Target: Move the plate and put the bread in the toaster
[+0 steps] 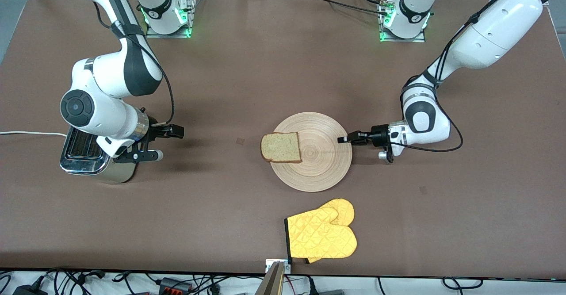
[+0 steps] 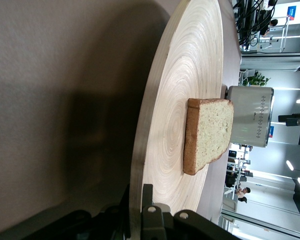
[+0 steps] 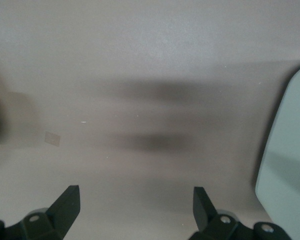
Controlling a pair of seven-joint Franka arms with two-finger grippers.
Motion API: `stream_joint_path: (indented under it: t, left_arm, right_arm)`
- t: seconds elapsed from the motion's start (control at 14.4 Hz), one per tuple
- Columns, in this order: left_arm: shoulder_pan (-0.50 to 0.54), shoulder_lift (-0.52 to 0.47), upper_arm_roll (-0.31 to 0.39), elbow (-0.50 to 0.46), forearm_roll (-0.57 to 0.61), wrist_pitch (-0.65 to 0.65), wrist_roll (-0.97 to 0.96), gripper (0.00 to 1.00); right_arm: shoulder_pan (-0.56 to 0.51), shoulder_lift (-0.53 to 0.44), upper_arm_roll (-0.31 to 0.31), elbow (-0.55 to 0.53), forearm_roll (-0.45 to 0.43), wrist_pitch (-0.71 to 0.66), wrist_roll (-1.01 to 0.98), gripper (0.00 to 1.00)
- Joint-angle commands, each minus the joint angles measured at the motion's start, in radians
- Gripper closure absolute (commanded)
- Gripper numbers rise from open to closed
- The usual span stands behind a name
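Observation:
The plate's base (image 1: pixel 321 175) (image 2: pixel 142 140) rests level on the brown table, so it is now time for my left gripper to release the plate.
The round light-wood plate (image 1: pixel 323 166) lies mid-table, and the slice of bread (image 1: pixel 281 147) rests on its rim at the side toward the right arm's end. My left gripper (image 1: pixel 342 139) is low at the plate's other edge, shut on the rim. In the left wrist view the plate (image 2: pixel 190 75) rim runs between the closed fingers of the left gripper (image 2: pixel 140 202), with the bread (image 2: pixel 210 132) and toaster (image 2: pixel 250 115) past it. The silver toaster (image 1: pixel 84 153) stands at the right arm's end. Beside it hovers my right gripper (image 1: pixel 168 143), open and empty; the right wrist view shows the right gripper (image 3: pixel 135 200) over bare table.
A yellow oven mitt (image 1: pixel 323 235) lies nearer the front camera than the plate, close to the table's front edge. The toaster's white cord (image 1: pixel 26 133) trails off the table end. A small square mark (image 1: pixel 240 141) sits on the brown tabletop between toaster and plate.

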Motion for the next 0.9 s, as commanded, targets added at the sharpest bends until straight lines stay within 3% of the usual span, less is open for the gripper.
stream_joint_path:
  t: [0.0, 0.07, 0.14, 0.21, 0.35, 0.69, 0.83]
  left_arm:
    - [0.016, -0.002, -0.010, -0.003, -0.035, -0.008, 0.049, 0.92]
    - [0.016, -0.004, -0.010, -0.003, -0.035, -0.008, 0.048, 0.76]
    - [0.019, -0.007, -0.009, -0.007, -0.035, -0.006, 0.045, 0.40]
    - [0.031, -0.010, -0.010, -0.009, -0.035, -0.006, 0.033, 0.26]
    - [0.048, -0.020, -0.010, -0.017, -0.035, -0.011, -0.007, 0.04]
    - [0.094, -0.097, 0.001, -0.014, -0.011, -0.060, -0.041, 0.00]
    - [0.129, -0.097, 0.024, 0.015, 0.095, -0.133, -0.043, 0.00]
  right_arm:
    - [0.012, 0.022, -0.004, 0.002, 0.015, 0.013, 0.009, 0.00]
    - [0.028, 0.026, -0.004, 0.002, 0.017, 0.028, 0.010, 0.00]
    - [0.036, 0.037, -0.004, 0.002, 0.017, 0.037, 0.010, 0.00]
    - [0.039, 0.043, -0.002, 0.002, 0.029, 0.043, 0.010, 0.00]
    - [0.041, 0.051, -0.004, 0.002, 0.151, 0.045, 0.007, 0.00]
    - [0.099, 0.126, -0.002, 0.005, 0.323, 0.180, 0.007, 0.00]
    - [0.134, 0.158, -0.002, 0.007, 0.414, 0.265, -0.008, 0.00]
